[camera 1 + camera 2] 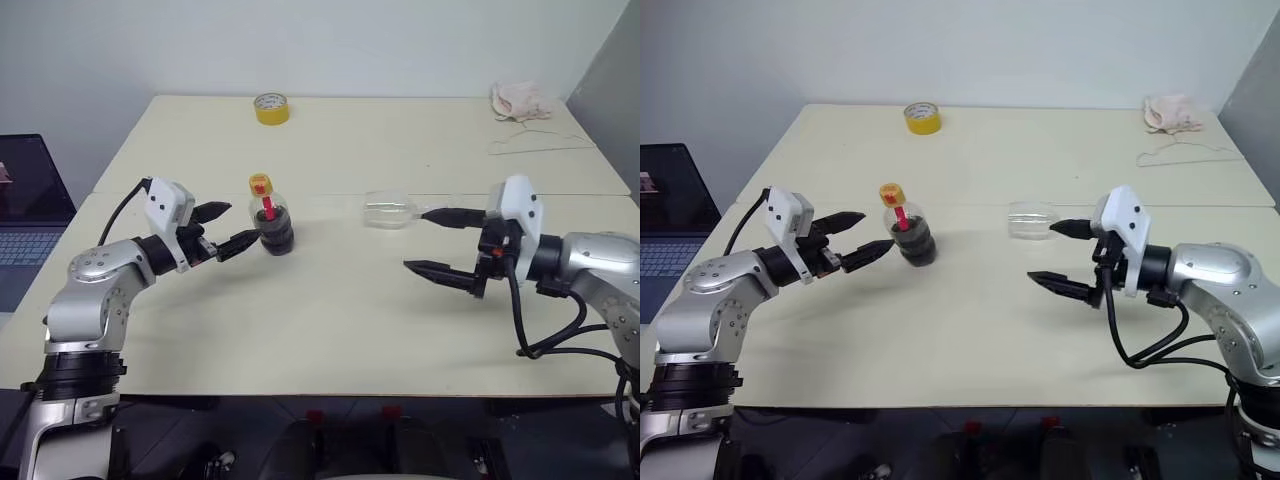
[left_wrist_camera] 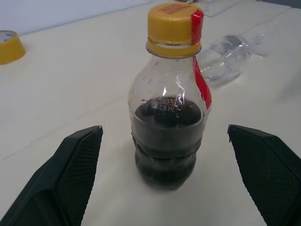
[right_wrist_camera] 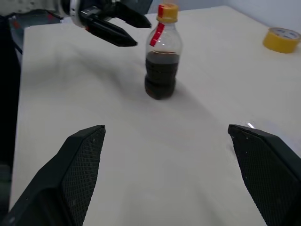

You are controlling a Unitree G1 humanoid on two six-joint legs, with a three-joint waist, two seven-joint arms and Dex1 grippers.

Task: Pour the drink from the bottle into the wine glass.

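The bottle's clear shoulder slopes in toward the cap, so I should next grip the bottle with my left gripper by its upright lower body, around the dark drink.
The bottle stands upright left of the table's middle, with a yellow cap, a red strip at the neck and the dark drink filling its lower half. My left gripper is open just left of it, one finger on either side and neither touching. The clear wine glass appears to lie on its side to the bottle's right. My right gripper is open beside the glass, its upper fingertip close to the glass's right end, and holds nothing.
A yellow tape roll sits at the table's far edge. A crumpled cloth and a thin wire lie at the far right. A laptop stands off the table's left side.
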